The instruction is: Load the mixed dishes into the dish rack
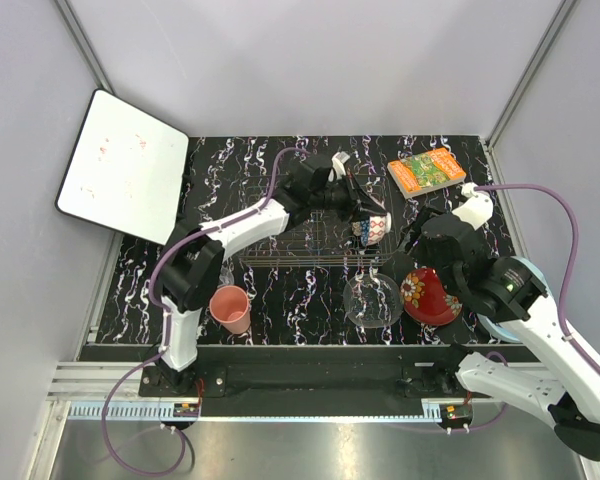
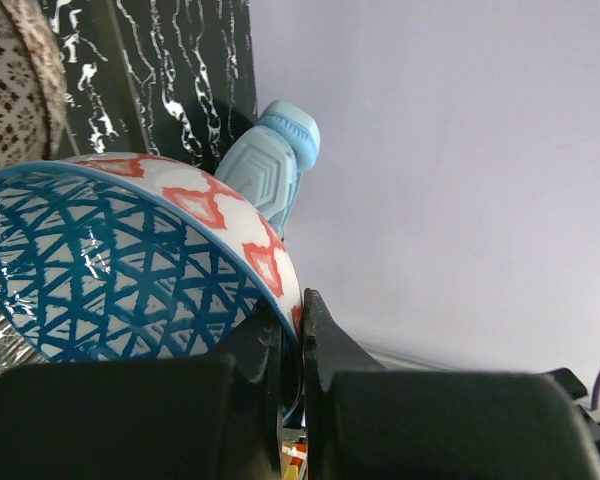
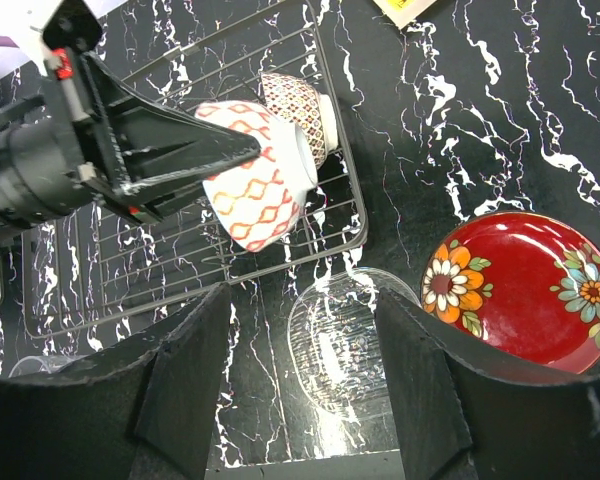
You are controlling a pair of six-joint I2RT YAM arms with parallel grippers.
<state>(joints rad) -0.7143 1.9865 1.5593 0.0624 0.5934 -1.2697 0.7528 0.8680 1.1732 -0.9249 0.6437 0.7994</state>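
The blue bowl hangs above the rack and would fall against the tan-red patterned bowl (image 3: pixel 300 105) if I opened now. My left gripper lowers it, before opening.
My left gripper (image 2: pixel 295 300) is shut on the rim of the blue patterned bowl (image 2: pixel 110 270). It holds the bowl tilted on its side above the right end of the dish rack (image 1: pixel 298 232). The tan-red patterned bowl (image 3: pixel 300 105) lies in the rack just behind it. My right gripper (image 3: pixel 300 380) stands open and holds nothing, above the clear glass plate (image 3: pixel 345 340), which lies flat on the table. The red flower-rimmed dish (image 3: pixel 520 290) lies to the right of the plate. The pink cup (image 1: pixel 230 308) stands upright near the front left.
An orange-green book (image 1: pixel 426 171) lies at the back right. A white board (image 1: pixel 125 165) leans at the back left. A light blue thing (image 2: pixel 270 165) shows behind the held bowl. The rim of a clear glass (image 3: pixel 25 365) shows by the rack's near left corner.
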